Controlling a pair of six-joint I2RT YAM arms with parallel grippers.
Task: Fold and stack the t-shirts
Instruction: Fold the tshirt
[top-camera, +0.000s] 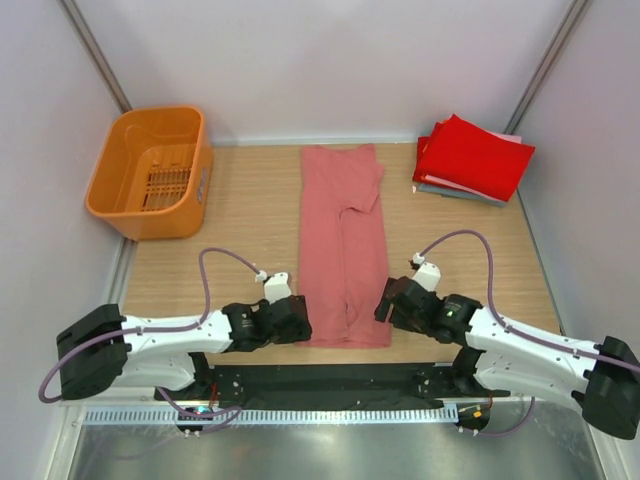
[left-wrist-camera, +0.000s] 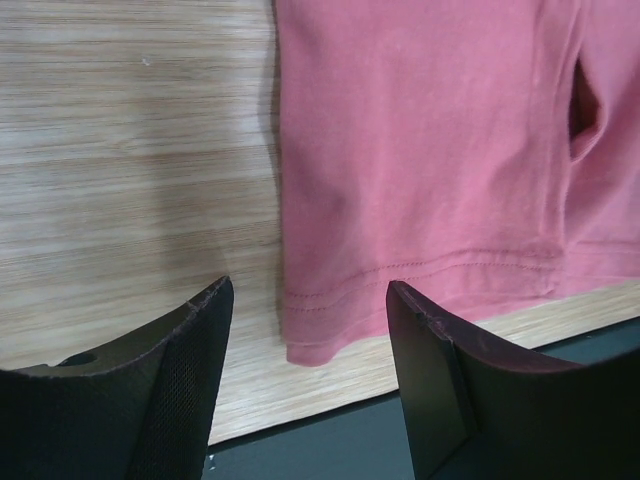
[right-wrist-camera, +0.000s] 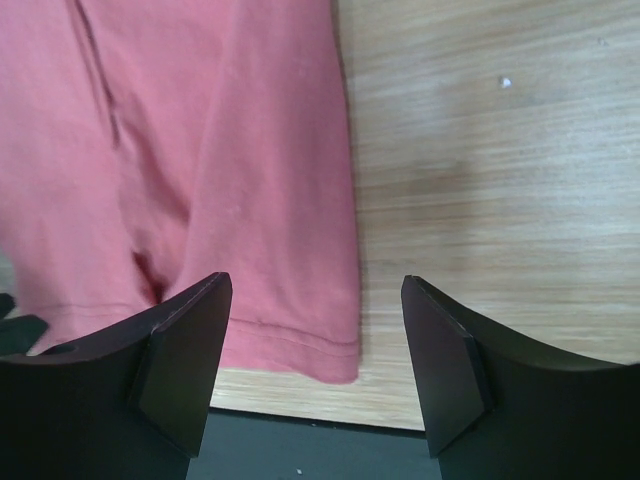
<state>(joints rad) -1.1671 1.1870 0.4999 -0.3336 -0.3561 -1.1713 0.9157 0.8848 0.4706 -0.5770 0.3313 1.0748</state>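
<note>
My right gripper should next grab the salmon-pink t-shirt (top-camera: 343, 240) by the hem's near outer corner (top-camera: 386, 343). Then it can fold the hem evenly over the strip.
The salmon-pink t-shirt (top-camera: 343, 240) lies on the table folded lengthwise into a long strip, its hem toward me. My left gripper (top-camera: 297, 322) is open and empty at the hem's near left corner (left-wrist-camera: 310, 345), which sits between its fingers. My right gripper (top-camera: 383, 303) is open and empty at the hem's near right corner (right-wrist-camera: 335, 360). A bright red folded t-shirt (top-camera: 474, 155) lies on top of thin grey and pale folded ones (top-camera: 455, 190) at the back right.
An orange slotted basket (top-camera: 150, 172) stands at the back left. The black base plate (top-camera: 330, 380) runs along the table's near edge, just below the hem. Walls close in both sides.
</note>
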